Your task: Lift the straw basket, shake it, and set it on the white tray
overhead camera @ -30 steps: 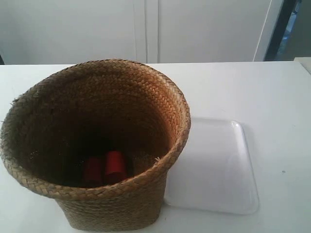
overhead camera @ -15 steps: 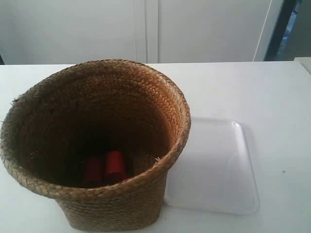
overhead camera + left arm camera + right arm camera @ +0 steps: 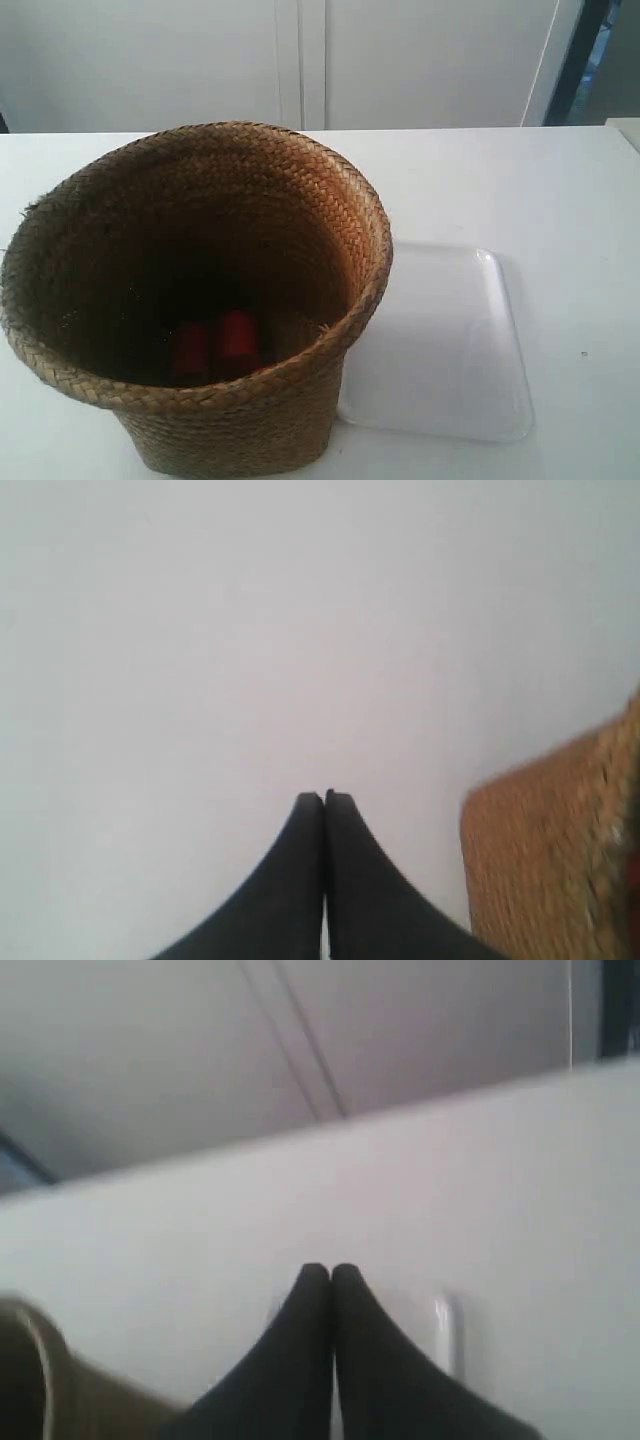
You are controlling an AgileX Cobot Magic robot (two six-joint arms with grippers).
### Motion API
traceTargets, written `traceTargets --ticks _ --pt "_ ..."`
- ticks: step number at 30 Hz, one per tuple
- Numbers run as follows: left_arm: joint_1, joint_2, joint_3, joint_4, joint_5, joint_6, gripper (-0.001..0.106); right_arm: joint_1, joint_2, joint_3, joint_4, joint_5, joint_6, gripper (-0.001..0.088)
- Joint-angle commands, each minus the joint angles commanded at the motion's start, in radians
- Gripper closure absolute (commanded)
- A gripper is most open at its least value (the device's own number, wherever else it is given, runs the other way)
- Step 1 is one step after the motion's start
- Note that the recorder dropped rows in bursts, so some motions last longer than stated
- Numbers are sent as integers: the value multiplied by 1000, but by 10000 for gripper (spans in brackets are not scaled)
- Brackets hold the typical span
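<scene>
The straw basket needs to be lifted and shaken to the left of the white tray (image 3: 450,350). My right gripper should next pick up the basket by its braided rim (image 3: 378,245).
The straw basket (image 3: 330,200) stands upright on the white table in the exterior view, big and brown, with two red cylinders (image 3: 215,345) lying in its dark bottom. The white tray (image 3: 450,350) lies flat right beside it, its edge tucked behind the basket's base. Neither arm shows in the exterior view. My left gripper (image 3: 324,796) is shut with nothing in it, over bare table, and the straw basket (image 3: 550,860) sits off to one side of it. My right gripper (image 3: 331,1270) is also shut and holds nothing; the white tray (image 3: 445,1325) rim glints just beyond it, and the straw basket (image 3: 40,1390) edges in at a corner.
The white table (image 3: 500,180) stretches behind the basket and tray to a white panelled wall (image 3: 300,60). A dark doorway gap (image 3: 580,60) shows at the far back corner.
</scene>
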State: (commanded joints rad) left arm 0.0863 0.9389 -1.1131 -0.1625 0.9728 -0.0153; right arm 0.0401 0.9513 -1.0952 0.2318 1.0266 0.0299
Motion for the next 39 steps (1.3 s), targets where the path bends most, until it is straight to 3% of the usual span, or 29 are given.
traceTargets --ticks 3,7,11,14,17,19,22,26,39 --pt "0 -9 -27 -129 27 132 1053 0 43 -44 150 114 -58 868" --pt "0 -11 -38 -265 24 238 1012 0 60 -50 372 84 -200 868" --pt "0 13 -38 -308 4 280 734 0 100 -50 567 78 -351 824" --pt "0 31 -38 -308 -27 282 478 0 137 -50 578 92 -368 678" --pt "0 53 -38 -308 -36 282 354 0 180 -50 578 117 -368 458" --pt "0 71 -38 -308 -27 282 338 9 207 -50 580 136 -377 287" --pt "0 100 -38 -311 6 282 339 33 243 -50 584 160 -387 173" --pt "0 134 -38 -317 43 282 339 83 285 -50 587 162 -387 179" --pt "0 298 -27 -359 72 361 339 208 437 -50 492 -32 -322 179"
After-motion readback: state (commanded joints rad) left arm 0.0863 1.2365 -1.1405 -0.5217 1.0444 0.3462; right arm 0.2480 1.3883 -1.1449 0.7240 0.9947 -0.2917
